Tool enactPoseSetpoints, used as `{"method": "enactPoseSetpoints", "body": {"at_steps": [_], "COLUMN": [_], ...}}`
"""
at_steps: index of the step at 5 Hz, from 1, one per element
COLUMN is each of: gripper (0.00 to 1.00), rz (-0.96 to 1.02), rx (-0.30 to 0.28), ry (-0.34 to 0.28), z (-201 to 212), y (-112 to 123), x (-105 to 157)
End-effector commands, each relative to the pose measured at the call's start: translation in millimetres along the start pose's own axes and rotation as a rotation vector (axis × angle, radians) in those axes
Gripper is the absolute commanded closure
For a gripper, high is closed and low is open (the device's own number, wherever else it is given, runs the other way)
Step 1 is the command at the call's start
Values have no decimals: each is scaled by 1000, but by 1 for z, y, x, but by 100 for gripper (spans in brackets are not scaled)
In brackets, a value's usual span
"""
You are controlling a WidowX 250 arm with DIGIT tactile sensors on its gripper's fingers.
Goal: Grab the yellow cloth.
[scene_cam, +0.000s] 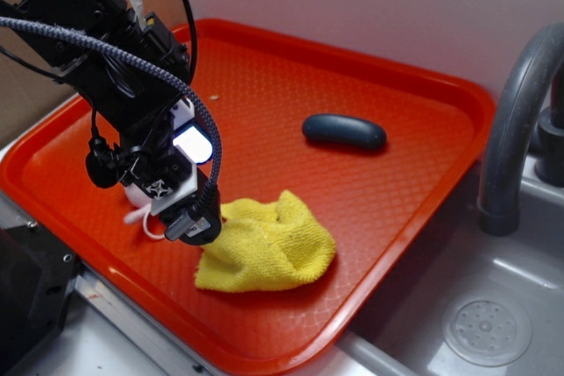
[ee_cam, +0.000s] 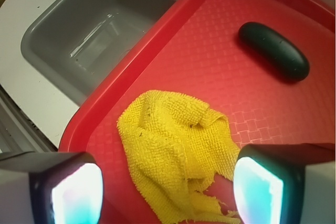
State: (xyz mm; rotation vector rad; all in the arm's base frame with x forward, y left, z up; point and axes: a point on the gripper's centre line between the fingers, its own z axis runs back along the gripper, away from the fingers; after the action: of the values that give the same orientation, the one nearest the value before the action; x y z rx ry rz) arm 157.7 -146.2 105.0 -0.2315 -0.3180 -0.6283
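Observation:
Red tray (scene_cam: 388,173) shows between my fingers and the yellow cloth's middle lies beyond them. My gripper should move down about 4 cm first, before closing on the cloth.
The yellow cloth (scene_cam: 267,246) lies crumpled on the red tray (scene_cam: 388,173), near the tray's front edge. In the wrist view the yellow cloth (ee_cam: 176,153) fills the middle, its frayed end reaching down between my fingers. My gripper (scene_cam: 196,217) hangs just left of the cloth, low over the tray. The gripper (ee_cam: 165,192) is open, its two glowing pads (ee_cam: 76,195) standing wide on either side of the cloth's near end without touching it.
A dark oval object (scene_cam: 344,131) lies on the tray behind the cloth. A grey sink (scene_cam: 493,305) with a curved faucet (scene_cam: 515,112) sits right of the tray. A pink plush toy with a loop (scene_cam: 141,209) lies under the arm.

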Motion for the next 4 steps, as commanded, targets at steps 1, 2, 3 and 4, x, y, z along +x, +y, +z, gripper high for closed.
{"method": "enactPoseSetpoints", "body": {"at_steps": [1, 2, 3, 4], "gripper": [0, 0, 0, 39], "rz": [5, -5, -57, -86], "rx": [4, -8, -31, -5], "ry": [-25, 158, 233, 256], "z": [9, -47, -93, -107], "y": [-7, 3, -2, -12], "x": [5, 12, 6, 1]}}
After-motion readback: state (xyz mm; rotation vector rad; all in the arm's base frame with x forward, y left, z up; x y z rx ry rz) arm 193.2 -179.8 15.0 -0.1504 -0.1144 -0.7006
